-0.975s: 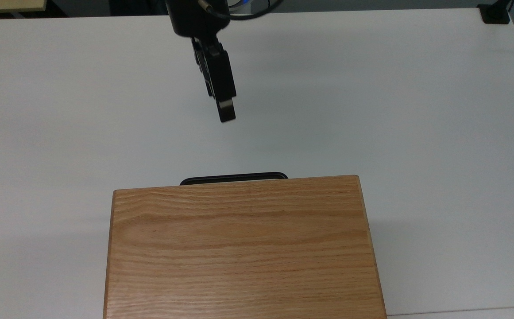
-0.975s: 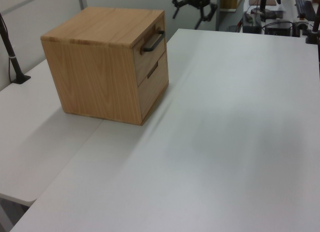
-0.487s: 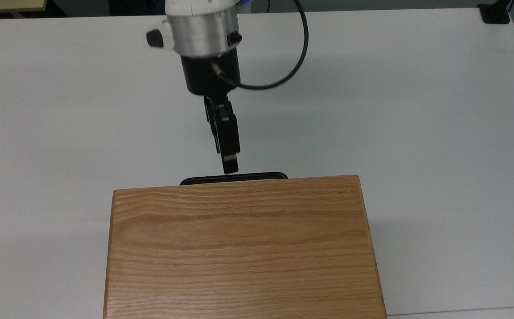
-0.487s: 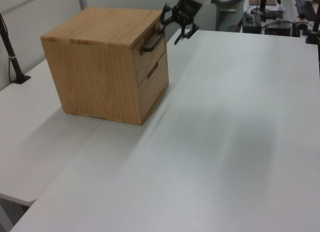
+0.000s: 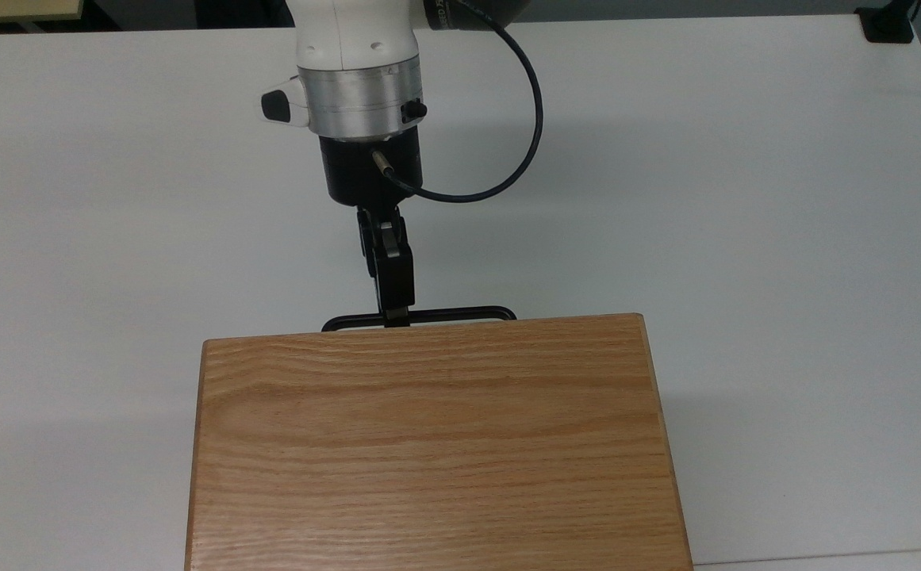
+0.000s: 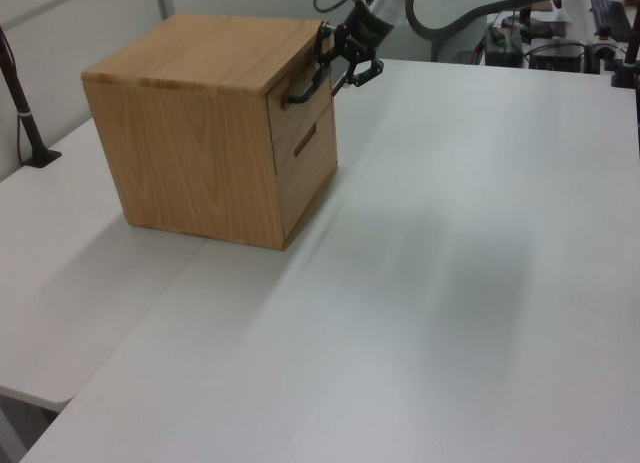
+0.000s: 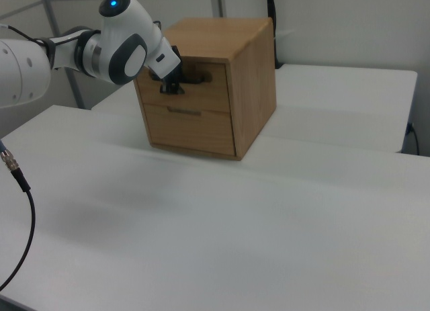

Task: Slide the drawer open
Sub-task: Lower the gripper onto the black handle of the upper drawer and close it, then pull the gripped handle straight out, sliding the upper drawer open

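Observation:
I should grab the drawer by its black bar handle next with my gripper, and then slide the upper drawer open.
The drawer is the upper one of a light oak cabinet and sits flush with the cabinet front. Its long black bar handle pokes out past the cabinet top in the top view. My gripper reaches the handle left of its middle in the top view, fingers stacked one above the other. In the left view my gripper stands open with its fingers straddling the handle. The right view shows my gripper near the middle of the handle on the drawer front.
A lower drawer sits under the upper one. The cabinet stands on a white table. A black cable loops off my wrist. In the left view a black clamp post stands on the left, with cluttered desks behind.
My arm has advanced toward the cabinet, from well back over the table to the handle. The fingers now straddle the handle. The drawer has not moved.

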